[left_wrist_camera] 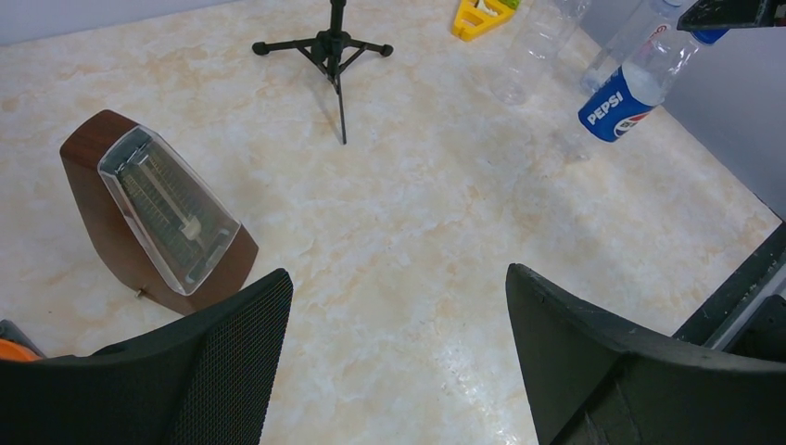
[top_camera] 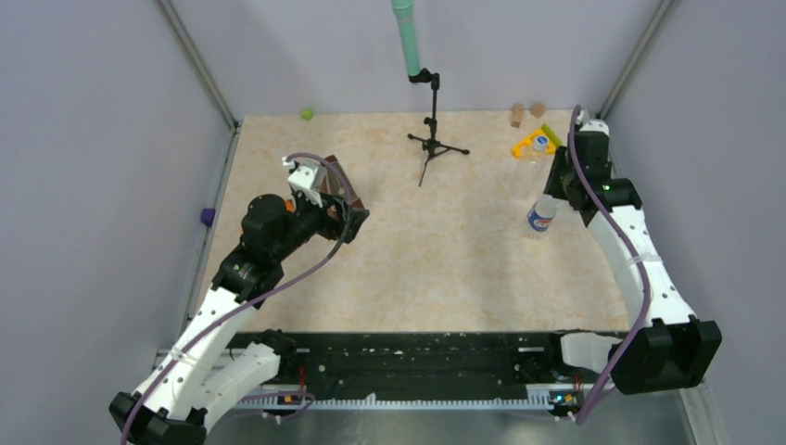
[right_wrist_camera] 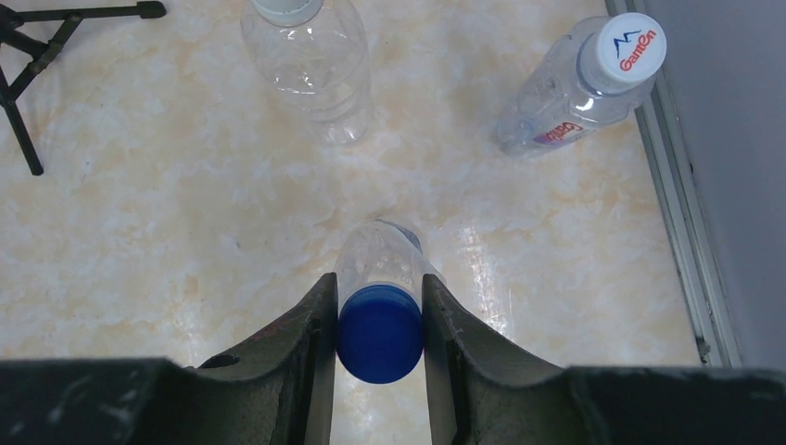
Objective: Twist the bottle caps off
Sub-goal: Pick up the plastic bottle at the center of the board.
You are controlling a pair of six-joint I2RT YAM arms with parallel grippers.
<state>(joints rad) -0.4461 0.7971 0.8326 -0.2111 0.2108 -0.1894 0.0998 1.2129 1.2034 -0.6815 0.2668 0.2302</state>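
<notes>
I would bring up the whole blue-and-white labelled bottle if I lifted my right gripper now, because both fingers press against the dark blue cap (right_wrist_camera: pixel 380 332), which sits on its bottle.
My right gripper (right_wrist_camera: pixel 378 280) is shut on the dark blue cap (right_wrist_camera: pixel 380 332) of the blue-and-white labelled bottle (top_camera: pixel 541 215), which stands at the right of the table and also shows in the left wrist view (left_wrist_camera: pixel 619 102). A plain clear bottle (right_wrist_camera: pixel 310 65) with a white cap (right_wrist_camera: pixel 287 7) stands beyond it. A bluish bottle (right_wrist_camera: pixel 556 107) with a white printed cap (right_wrist_camera: pixel 628 44) stands near the right wall. My left gripper (left_wrist_camera: pixel 399 297) is open and empty over bare table at the left (top_camera: pixel 357 215).
A brown metronome (left_wrist_camera: pixel 158 218) stands just behind my left gripper. A black tripod stand (top_camera: pixel 433 139) holds a green microphone at the back centre. A yellow piece (top_camera: pixel 535 144) and wooden blocks (top_camera: pixel 526 112) lie at the back right. A metal rail (right_wrist_camera: pixel 681 222) runs along the right wall.
</notes>
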